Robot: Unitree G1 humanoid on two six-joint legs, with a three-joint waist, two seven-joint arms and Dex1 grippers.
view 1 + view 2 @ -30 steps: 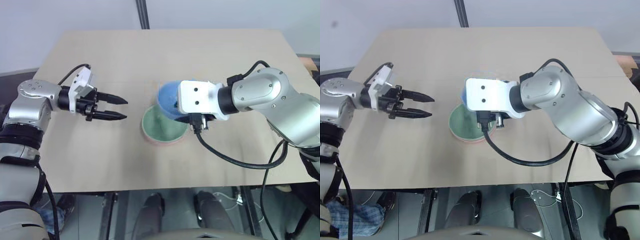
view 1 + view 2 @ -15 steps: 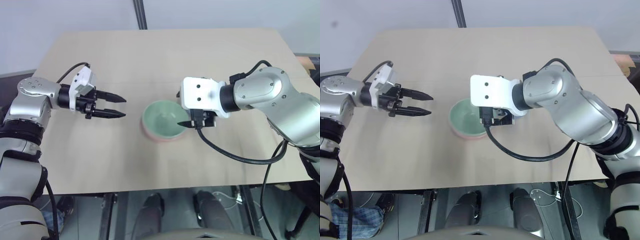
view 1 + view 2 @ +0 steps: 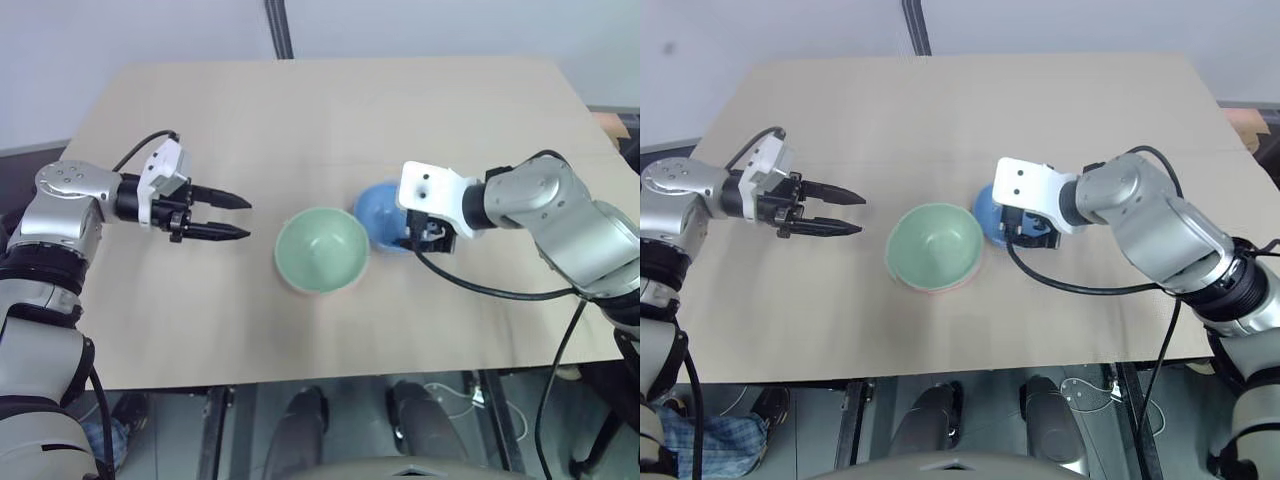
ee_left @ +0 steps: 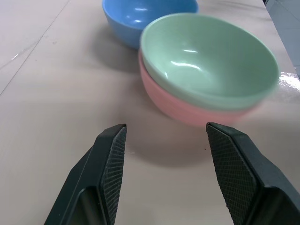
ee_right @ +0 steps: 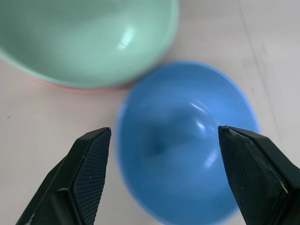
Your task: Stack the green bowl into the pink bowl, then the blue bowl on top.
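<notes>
I need to grab the blue bowl by its rim with my right gripper next, so that I can stack it on top of the green one.
The green bowl sits nested inside the pink bowl, near the middle of the table. Of the pink bowl I see much of the outer side under the green one. The blue bowl stands upright on the table, right beside the stack and not in it. My right gripper hovers open over the blue bowl, one finger on either side, holding nothing. My left gripper is open and empty, hanging left of the stack and pointing at it with a gap between.
The tan table has bare room on every side of the bowls. Its front edge runs well below the stack. A dark pole rises behind the far edge.
My right gripper held the blue bowl over the green bowl; it has since opened and swung right and down. The blue bowl now rests on the table beside the stack. The left arm stayed put.
</notes>
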